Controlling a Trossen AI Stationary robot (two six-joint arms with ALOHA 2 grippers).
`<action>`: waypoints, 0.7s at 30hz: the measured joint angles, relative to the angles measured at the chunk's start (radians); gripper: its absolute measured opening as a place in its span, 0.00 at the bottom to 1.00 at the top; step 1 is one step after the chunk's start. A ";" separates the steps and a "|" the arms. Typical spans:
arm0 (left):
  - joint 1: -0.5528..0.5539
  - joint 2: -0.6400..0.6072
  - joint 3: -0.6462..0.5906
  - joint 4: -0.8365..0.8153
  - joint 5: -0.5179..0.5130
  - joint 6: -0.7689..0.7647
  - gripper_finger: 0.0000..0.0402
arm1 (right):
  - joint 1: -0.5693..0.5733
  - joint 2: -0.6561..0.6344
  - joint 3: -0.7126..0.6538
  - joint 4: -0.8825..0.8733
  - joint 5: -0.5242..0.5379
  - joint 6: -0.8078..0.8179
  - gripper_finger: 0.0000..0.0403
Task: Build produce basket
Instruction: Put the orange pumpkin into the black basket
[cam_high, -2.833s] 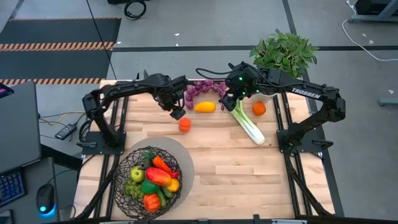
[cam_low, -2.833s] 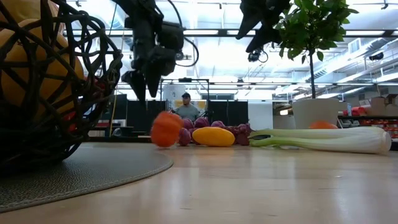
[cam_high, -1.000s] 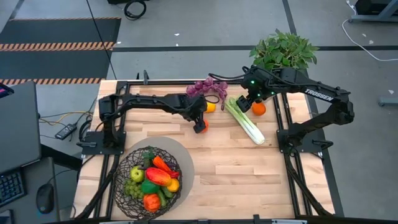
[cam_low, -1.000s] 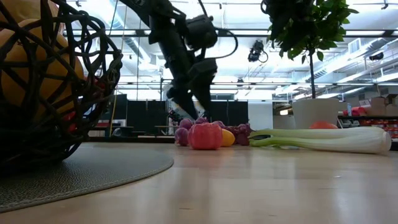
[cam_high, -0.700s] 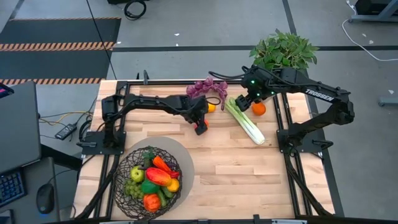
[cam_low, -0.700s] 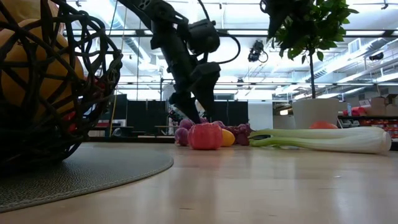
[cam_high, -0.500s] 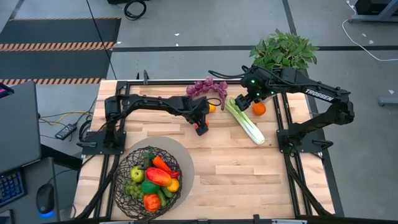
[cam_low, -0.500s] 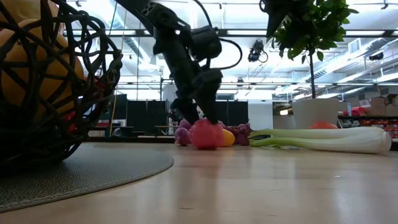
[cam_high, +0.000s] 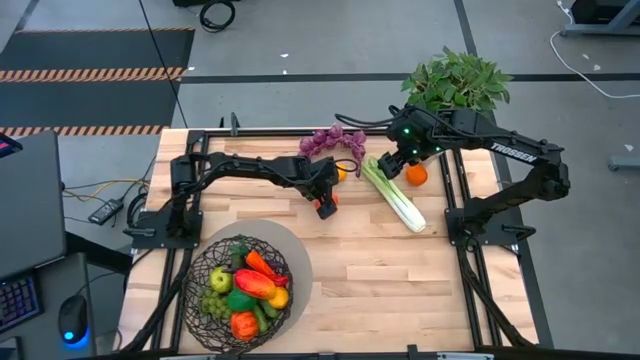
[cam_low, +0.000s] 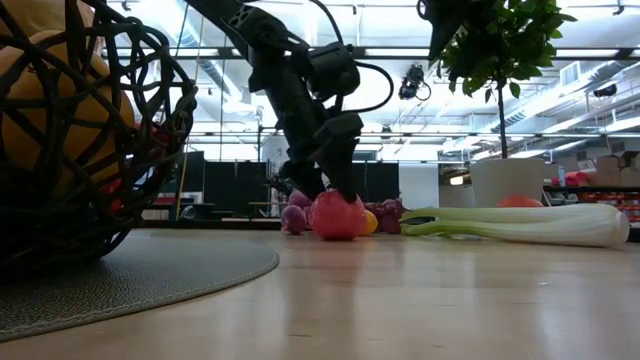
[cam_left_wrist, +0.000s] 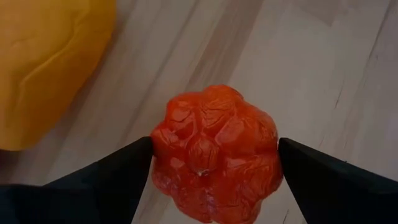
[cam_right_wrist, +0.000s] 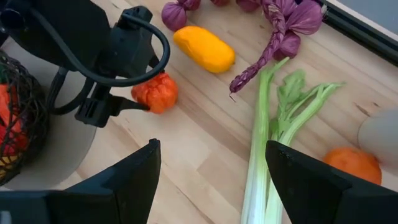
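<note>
I will next grab the red-orange bumpy fruit by its lobed sides with my left gripper, to add it to the wire basket (cam_high: 238, 290).
A red-orange bumpy toy fruit (cam_left_wrist: 214, 158) lies on the wooden table near its middle (cam_high: 326, 207). My left gripper (cam_high: 322, 200) stands open over it, slanting down, one finger on each side of the fruit. My right gripper (cam_right_wrist: 211, 180) hangs open and empty above the celery (cam_high: 396, 196), near an orange (cam_high: 416, 175). The wire basket (cam_high: 238, 290) sits on a grey round mat at the near left, with several pieces of produce in it. Purple onions on a braided string (cam_high: 335, 140) and a yellow lemon (cam_right_wrist: 204, 47) lie toward the far edge. My left gripper has its two fingers (cam_left_wrist: 124, 171) beside the fruit's two opposite sides (cam_left_wrist: 163, 146), coming from above at a slant. The fruit rests on the table. Whether the fingers touch it, I cannot tell.
A potted leafy plant (cam_high: 456, 82) stands at the far right corner. The celery lies slantwise between the middle and the right arm's base. Bare wood (cam_high: 400, 280) stretches over the near right half of the table.
My left gripper has come down onto the red-orange fruit, from a little above it to where its fingers flank the fruit. Its fingers have stayed apart. The fruit remains on the table.
</note>
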 joint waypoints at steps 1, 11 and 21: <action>0.000 0.000 0.000 -0.004 0.000 0.000 0.87 | 0.000 0.000 0.000 0.000 0.000 -0.005 0.73; 0.000 -0.023 -0.002 -0.039 -0.003 -0.057 0.62 | 0.000 0.000 0.000 0.000 0.001 -0.078 0.73; -0.001 -0.106 -0.003 -0.091 0.023 -0.109 0.49 | -0.001 0.000 0.000 0.004 0.029 -0.119 0.73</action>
